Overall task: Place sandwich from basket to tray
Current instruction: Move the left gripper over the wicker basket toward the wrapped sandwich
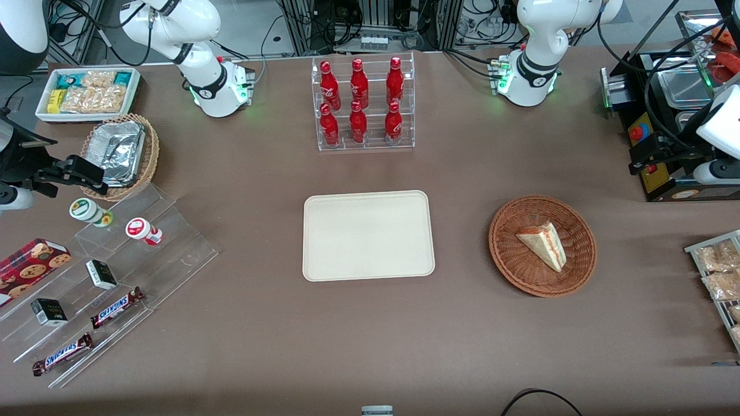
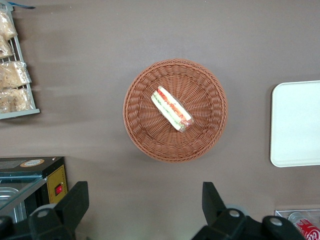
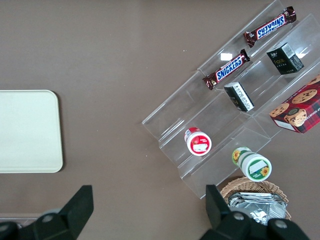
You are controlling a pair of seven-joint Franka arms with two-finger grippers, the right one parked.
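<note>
The gripper grabs the sandwich across its two flat bread sides next, as its layered cut side (image 1: 557, 245) faces up.
The sandwich (image 1: 543, 245) (image 2: 171, 108), a pale wedge with red and green filling, lies in the round reddish-brown basket (image 1: 503, 254) (image 2: 137, 130). The cream tray (image 1: 368, 236) (image 2: 297, 125) (image 3: 27, 131) lies flat and bare at mid-table, beside the basket toward the parked arm's end. My gripper (image 1: 647, 156) (image 2: 144, 205) hangs high above the table toward the working arm's end, farther from the front camera than the basket. It is open, its black fingers (image 2: 75, 200) spread wide with nothing between them and well apart from the basket.
A clear rack of red bottles (image 1: 363, 104) stands farther back than the tray. A black box with a red button (image 1: 653, 173) (image 2: 35, 175) and a rack of snack packets (image 1: 720, 271) (image 2: 12, 80) sit near the working arm. A stepped acrylic display (image 1: 173, 242) and a foil-filled wicker basket (image 1: 147, 167) stand at the parked arm's end.
</note>
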